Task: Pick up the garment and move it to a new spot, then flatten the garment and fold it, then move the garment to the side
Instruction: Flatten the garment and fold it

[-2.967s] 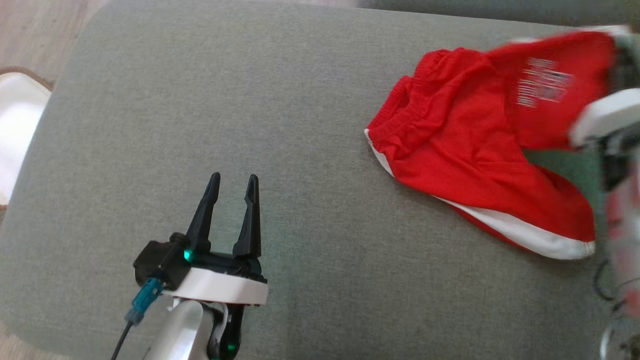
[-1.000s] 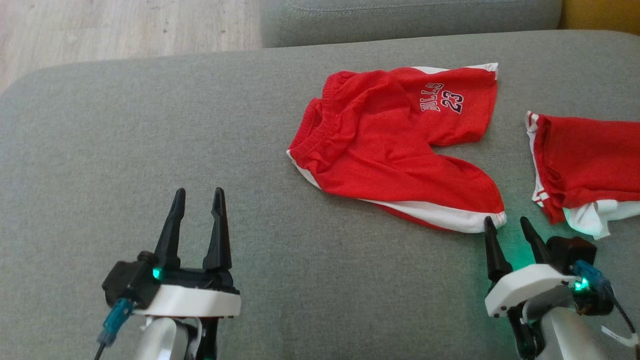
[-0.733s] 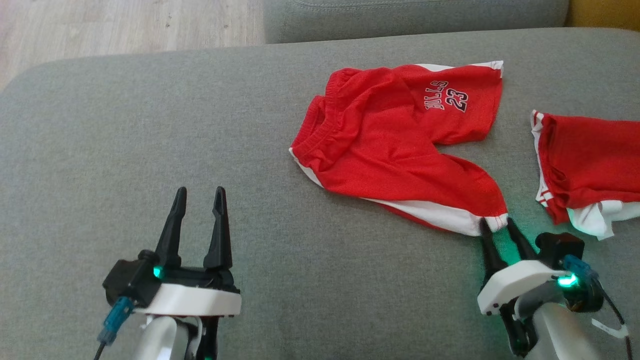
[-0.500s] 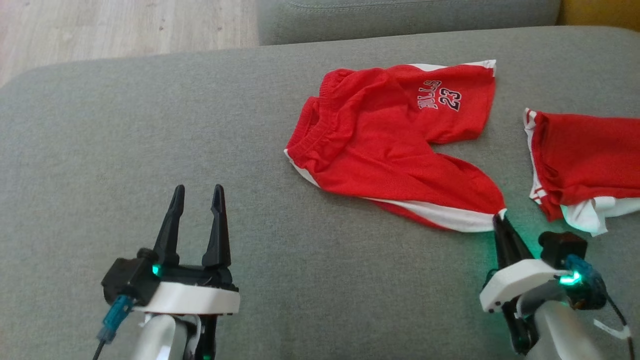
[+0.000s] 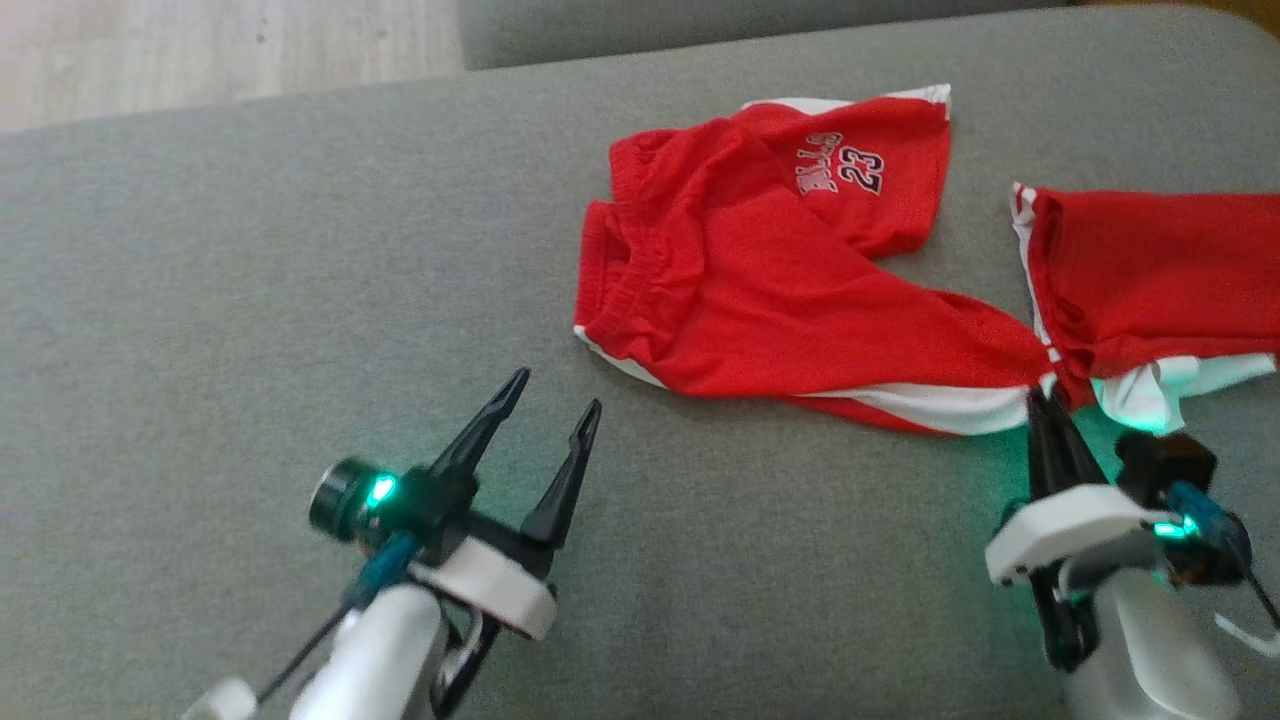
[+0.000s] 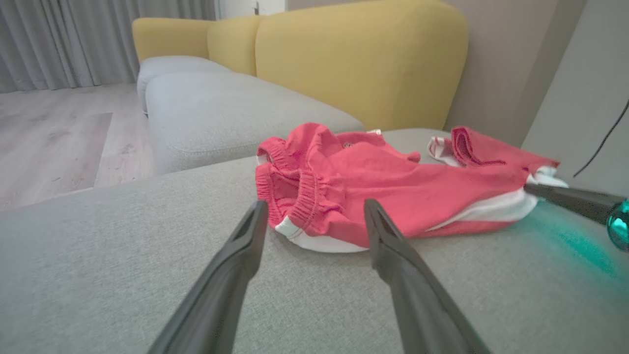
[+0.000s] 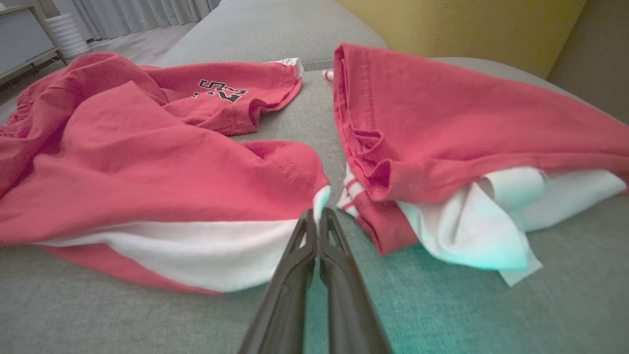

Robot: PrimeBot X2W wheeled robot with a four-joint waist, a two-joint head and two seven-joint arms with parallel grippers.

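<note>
My left gripper pinches the garment by its white waistband corner (image 5: 582,332) next, since the garment's waistband opening (image 5: 612,254) gapes up off the cushion while its cloth lies slack.
The garment (image 5: 760,290) is a pair of red shorts with white side stripes and a "23" print, lying crumpled on the grey cushion (image 5: 250,280). My right gripper (image 5: 1038,398) is shut on the white-edged hem corner of its near leg, which is drawn out toward the right. The right wrist view shows the garment (image 7: 147,167) with that corner pinched at the tips of my right gripper (image 7: 317,215). My left gripper (image 5: 557,392) stands open just short of the waistband. In the left wrist view the garment (image 6: 393,187) lies beyond my left gripper (image 6: 314,204), waistband nearest.
A second red and white piece of clothing (image 5: 1150,270) lies folded right of the shorts, close to my right gripper. A yellow sofa back (image 6: 358,59) rises behind. Another grey cushion (image 6: 221,113) and wooden floor (image 5: 200,50) lie beyond the far left edge.
My right gripper has shut on the leg's hem corner and drawn it rightward, stretching that leg. My left gripper has moved forward and turned right toward the waistband. The camera shifted slightly.
</note>
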